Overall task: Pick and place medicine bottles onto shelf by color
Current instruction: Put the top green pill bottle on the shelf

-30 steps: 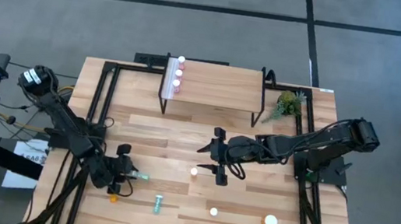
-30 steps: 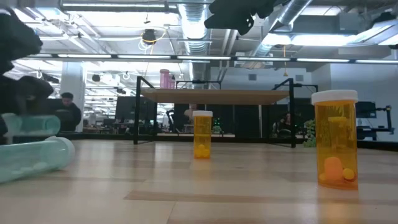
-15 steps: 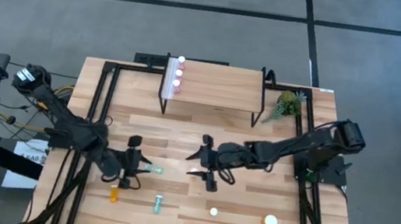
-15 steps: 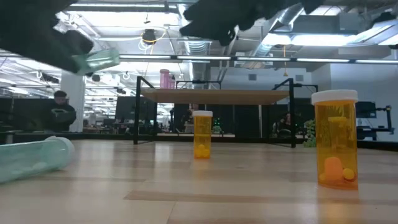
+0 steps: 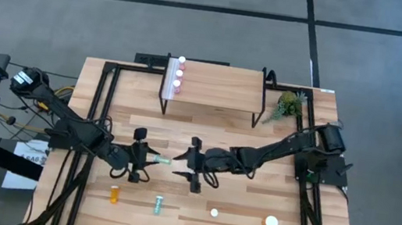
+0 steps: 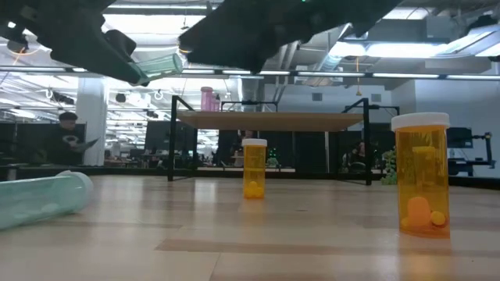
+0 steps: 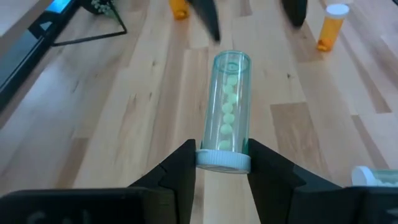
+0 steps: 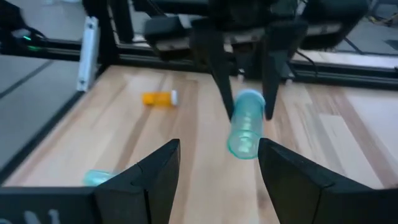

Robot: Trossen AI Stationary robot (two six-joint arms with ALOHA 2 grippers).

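Next, my right gripper grabs the teal bottle by its closed base end (image 5: pixel 169 161) to take it over for its place on the shelf (image 5: pixel 217 83).
A teal medicine bottle (image 7: pixel 231 102) with a white cap hangs over the table's middle, with my left gripper (image 5: pixel 143 156) shut on it. My right gripper (image 5: pixel 194 164) faces it from the table's right and is open. The bottle's free end (image 8: pixel 242 144) points at the gap between its fingers, and nothing lies between them. The shelf (image 5: pixel 217 83) stands at the far edge with three pink bottles (image 5: pixel 179 73) in a row on its left end. On the table near the front lie an orange bottle (image 5: pixel 115 193) and a teal one (image 5: pixel 158 204). My left gripper pinches the bottle's capped end (image 7: pixel 224 160) between its two fingers, one on each side. The fingers come from the table's left, slanting a little downward. The body sticks out ahead of them toward the right gripper. The bottle is clear of the table and close to level.
A slim orange bottle (image 6: pixel 254 168) and a wide orange one (image 6: pixel 422 173) stand upright near the front right. A small green plant (image 5: pixel 289 105) sits beside the shelf's right legs. Black frame rails (image 5: pixel 94 113) run along the table's left and right sides.
My left gripper has risen from the front left and swung toward the table's middle. It has carried the teal bottle up clear of the table and turned the free end toward the right. My right gripper has come down and moved left toward that bottle, still open.
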